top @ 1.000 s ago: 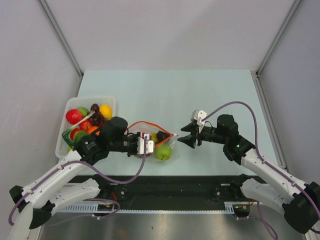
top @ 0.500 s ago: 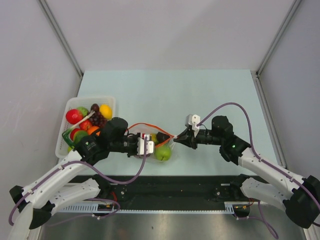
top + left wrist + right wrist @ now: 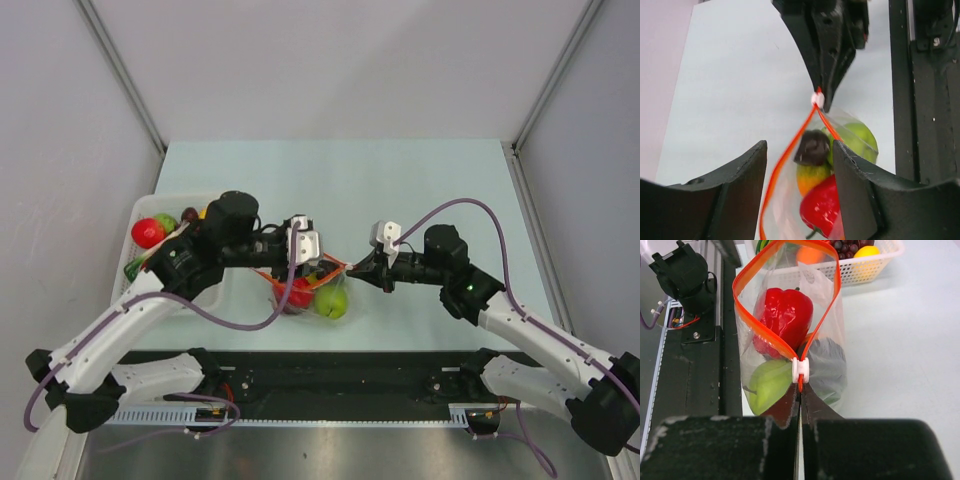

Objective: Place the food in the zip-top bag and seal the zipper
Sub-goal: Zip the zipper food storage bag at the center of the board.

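The robot's left gripper should next grab the white slider (image 3: pixel 349 267) (image 3: pixel 817 99) across its sides to seal the zipper, while the right gripper holds the zipper's end in place.
The zip-top bag (image 3: pixel 318 292) stands on the table between my grippers with its mouth spread. Food lies inside it: a red pepper (image 3: pixel 782 315), a green apple (image 3: pixel 769 385), a dark piece (image 3: pixel 812 147) and an orange-yellow piece (image 3: pixel 810 177). The zipper (image 3: pixel 752 325) runs as an orange loop to a white slider (image 3: pixel 801 370). My right gripper (image 3: pixel 801 390) is shut on the strip's end just behind that slider, and shows in the top view (image 3: pixel 351 268). My left gripper (image 3: pixel 800 149) is open above the bag's mouth, holding nothing (image 3: pixel 312 262).
A white tray (image 3: pixel 138 210) at the left holds more food, among it a red fruit (image 3: pixel 147 232), and my left arm covers part of it. The black rail (image 3: pixel 330 375) runs along the near table edge, close to the bag.
My left gripper opened, leaving the red pepper in the bag, and lifted up and back. My right gripper moved left and shut on the zipper's end.
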`<state>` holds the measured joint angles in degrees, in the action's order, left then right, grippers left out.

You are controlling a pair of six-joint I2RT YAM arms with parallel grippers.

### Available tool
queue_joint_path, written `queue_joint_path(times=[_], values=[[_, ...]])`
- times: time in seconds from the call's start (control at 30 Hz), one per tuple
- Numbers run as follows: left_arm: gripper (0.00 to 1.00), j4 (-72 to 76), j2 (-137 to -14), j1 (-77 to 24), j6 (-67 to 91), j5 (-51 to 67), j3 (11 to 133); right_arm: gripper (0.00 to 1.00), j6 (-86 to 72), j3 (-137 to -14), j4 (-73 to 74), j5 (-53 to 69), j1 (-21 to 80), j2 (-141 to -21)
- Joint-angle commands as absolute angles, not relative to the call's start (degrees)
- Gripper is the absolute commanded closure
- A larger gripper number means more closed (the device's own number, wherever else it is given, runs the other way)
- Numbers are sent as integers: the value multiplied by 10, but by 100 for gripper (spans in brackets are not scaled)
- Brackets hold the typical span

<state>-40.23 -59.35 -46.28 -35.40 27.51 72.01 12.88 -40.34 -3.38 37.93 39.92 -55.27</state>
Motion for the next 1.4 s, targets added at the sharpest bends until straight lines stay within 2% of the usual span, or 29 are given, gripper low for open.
queue_joint_path(times=[0.0, 0.6, 0.7, 0.73, 0.87, 1.1, 1.37], values=[[41, -380, -644, -471, -317, 300, 765, 100, 145, -441, -46, 373, 405, -540], [51, -353, -730, -529, -281, 284, 771, 100, 161, -446, -35, 359, 410, -536], [66, -362, -744, -530, -285, 273, 771, 100, 163, -446, -35, 358, 410, -532], [74, -367, -745, -530, -287, 269, 769, 100, 164, -445, -33, 357, 410, -531], [88, -368, -742, -528, -286, 257, 759, 100, 164, -439, -34, 353, 410, -525], [94, -381, -716, -519, -298, 243, 733, 100, 172, -431, -31, 348, 408, -514], [95, -433, -695, -470, -311, 253, 722, 100, 138, -418, -32, 328, 381, -499]])
